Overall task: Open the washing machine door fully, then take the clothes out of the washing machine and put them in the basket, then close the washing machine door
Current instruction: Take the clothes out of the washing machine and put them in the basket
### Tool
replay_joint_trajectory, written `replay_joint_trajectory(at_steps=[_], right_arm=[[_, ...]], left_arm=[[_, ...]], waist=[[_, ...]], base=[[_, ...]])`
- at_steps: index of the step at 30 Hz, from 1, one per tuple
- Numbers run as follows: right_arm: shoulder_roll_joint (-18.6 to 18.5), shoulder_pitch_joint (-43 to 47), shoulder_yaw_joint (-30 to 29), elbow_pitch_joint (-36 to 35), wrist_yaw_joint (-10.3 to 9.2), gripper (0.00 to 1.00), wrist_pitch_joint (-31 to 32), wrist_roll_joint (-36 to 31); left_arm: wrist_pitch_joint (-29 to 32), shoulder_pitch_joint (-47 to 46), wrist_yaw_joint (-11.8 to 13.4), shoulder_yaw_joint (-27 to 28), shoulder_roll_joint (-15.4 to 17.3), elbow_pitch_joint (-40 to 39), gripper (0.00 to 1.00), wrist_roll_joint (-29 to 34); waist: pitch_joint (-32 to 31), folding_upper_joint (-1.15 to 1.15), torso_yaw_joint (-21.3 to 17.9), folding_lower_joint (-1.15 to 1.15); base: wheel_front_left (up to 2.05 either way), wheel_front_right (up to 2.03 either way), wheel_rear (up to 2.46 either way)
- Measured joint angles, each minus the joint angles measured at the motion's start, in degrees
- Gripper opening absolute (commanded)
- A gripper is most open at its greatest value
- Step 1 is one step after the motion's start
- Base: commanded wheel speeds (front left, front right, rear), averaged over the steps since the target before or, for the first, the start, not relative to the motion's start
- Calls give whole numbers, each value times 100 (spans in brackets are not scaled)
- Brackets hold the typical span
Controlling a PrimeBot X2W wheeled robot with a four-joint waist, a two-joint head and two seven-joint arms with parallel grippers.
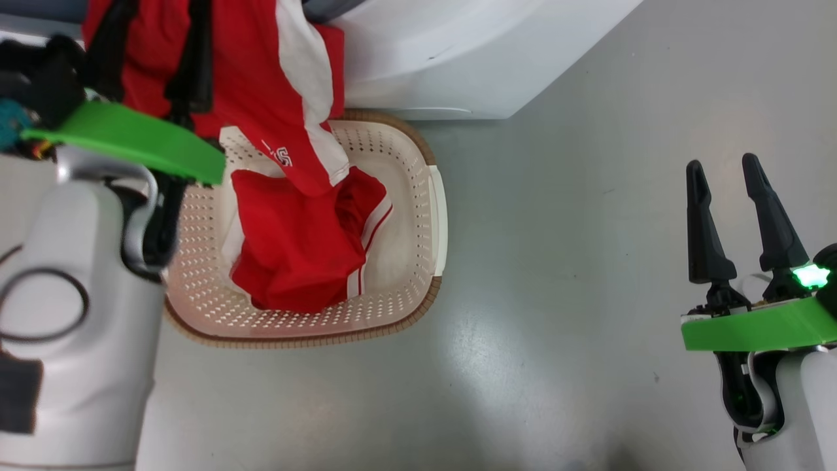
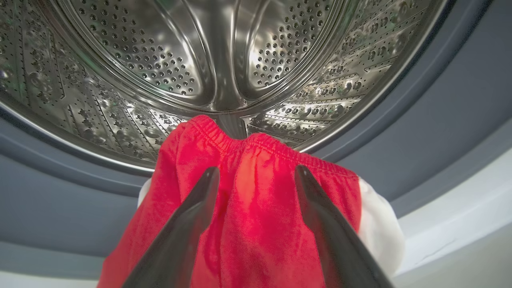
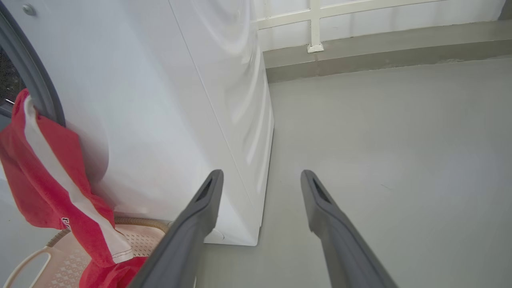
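Observation:
My left gripper is going to take hold of the red garment by its waistband, so that the garment can go to the cream basket [image 1: 438, 216].
A red garment [image 1: 261, 85] with a white stripe hangs from the washing machine [image 1: 458, 59] mouth down into the cream basket [image 1: 438, 216]. A second red garment [image 1: 294, 248] lies bunched inside the basket. My left gripper [image 1: 152, 46] is open at the hanging garment. In the left wrist view its fingers straddle the red elastic waistband [image 2: 256, 224], which is draped over the grey gasket [image 2: 420, 100] below the steel drum [image 2: 180, 60]. My right gripper [image 1: 722, 167] stands open over bare floor at the right, holding nothing. The washing machine door is out of view.
The basket sits on the grey floor [image 1: 556, 294] right against the machine's front. In the right wrist view the machine's white side [image 3: 224, 100] runs back to a wall base with a white railing [image 3: 316, 24]; open floor lies to the right.

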Motion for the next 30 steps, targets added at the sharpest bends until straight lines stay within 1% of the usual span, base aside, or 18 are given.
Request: replay_joint_trajectory(at_steps=[2,5,10,13,14,15,16,17,21,25,27,30], right_arm=[[1,-52,1,-1,0,100,1,0],[3,-86,1,-13,0,100,0,0],[4,-92,-1,-13,0,100,0,0],[10,-96,1,-14,0,100,0,0],[14,-104,0,-14,0,100,0,0],[14,-112,-1,-15,0,100,0,0],[16,-114,0,-21,0,100,0,0],[18,-114,-1,-21,0,100,0,0],[18,-114,-5,-21,0,100,0,0],[18,-113,-5,-15,0,100,0,-1],[18,-112,-4,-13,0,100,0,-1],[18,-108,-4,-9,0,100,0,-1]], left_arm=[[35,-206,-4,-82,79,255,100,-203],[92,-465,-5,-377,257,532,100,-512],[266,-746,-7,-922,477,782,100,-1278],[301,-854,-7,-1212,675,837,100,-1651],[269,-922,-7,-1373,773,869,77,-1819],[246,-951,-7,-1460,818,893,45,-1879],[219,-978,-7,-1537,858,920,21,-1934],[186,-999,-7,-1603,888,948,0,-1985],[-32,-1021,-7,-1849,918,1080,0,-2192],[-354,-1021,-7,-1948,920,1203,0,-2304],[-480,-1016,-7,-1940,928,1257,0,-2277],[-543,-949,11,-1852,928,1262,0,-2061]], waist=[[41,0,-23,0],[97,0,-57,0],[158,0,-92,0],[167,0,-110,0],[164,0,-114,0],[162,0,-115,0],[158,0,-116,0],[153,0,-116,0],[113,0,-107,0],[45,0,-91,0],[-7,0,-83,0],[-93,0,-69,0]], base=[[0,0,0],[0,0,0],[0,0,0],[0,0,0],[0,0,0],[0,0,0],[0,0,0],[0,0,0],[0,0,0],[0,0,0],[0,0,0],[0,0,0]])
